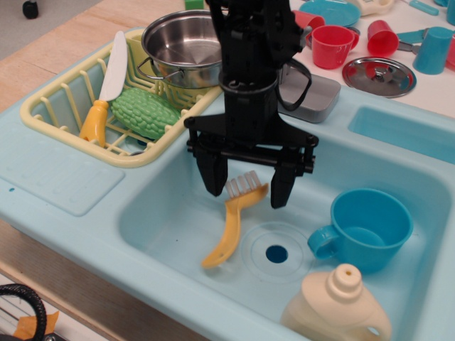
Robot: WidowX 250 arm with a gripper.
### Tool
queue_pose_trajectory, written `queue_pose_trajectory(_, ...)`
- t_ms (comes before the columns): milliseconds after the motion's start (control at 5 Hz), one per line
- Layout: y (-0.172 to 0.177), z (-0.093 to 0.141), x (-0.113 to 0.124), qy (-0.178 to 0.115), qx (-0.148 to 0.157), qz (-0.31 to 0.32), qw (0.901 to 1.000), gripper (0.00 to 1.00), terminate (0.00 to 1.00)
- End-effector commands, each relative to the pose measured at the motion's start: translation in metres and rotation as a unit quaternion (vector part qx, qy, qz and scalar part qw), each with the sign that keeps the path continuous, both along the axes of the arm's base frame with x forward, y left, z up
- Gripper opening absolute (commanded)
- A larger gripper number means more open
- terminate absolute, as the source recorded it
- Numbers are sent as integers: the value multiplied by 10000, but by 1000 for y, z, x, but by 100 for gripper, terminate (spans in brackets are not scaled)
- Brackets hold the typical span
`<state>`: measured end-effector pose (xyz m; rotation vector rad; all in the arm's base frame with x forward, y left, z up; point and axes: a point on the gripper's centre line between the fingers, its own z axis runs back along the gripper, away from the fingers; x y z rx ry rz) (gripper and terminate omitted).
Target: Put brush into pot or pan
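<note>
My gripper has to grab the brush by its bristled head (246, 190) next, so that it can put the brush into the steel pot (181, 42).
The yellow-orange brush (227, 234) lies in the light blue sink (160, 213), turned on its edge, white bristles up at the far end and handle pointing toward me. My black gripper (247, 186) hangs straight down over the brush head. It is open, with one finger on each side of the bristles; the left finger (213, 177) is close to or touching the head. The shiny steel pot (181, 42) stands empty at the back of the yellow dish rack (53, 117), behind and left of my gripper, partly hidden by the arm.
The rack also holds a yellow-handled white knife (112, 71) and a green bumpy vegetable (146, 112). A blue cup (370, 227) and a cream bottle (341, 302) sit in the sink at right. A grey block (316, 96), a red cup (330, 44) and a steel lid (379, 74) lie behind.
</note>
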<state>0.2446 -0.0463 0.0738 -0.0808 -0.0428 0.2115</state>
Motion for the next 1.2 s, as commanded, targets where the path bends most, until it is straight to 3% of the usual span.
queue_pose_trajectory(0, 1, -2, 3, -319, -232, -22, 9992, 100, 0)
queue_pose_trajectory(200, -1, -4, 8, -381, -249, -113, 9989, 0, 0)
queue_pose_trajectory(600, -3, -5, 11, -430, -300, -173, 9985, 0, 0)
queue_pose_trajectory(1000, -6, 37, 16, -478, -32, -234, 9986, 0, 0)
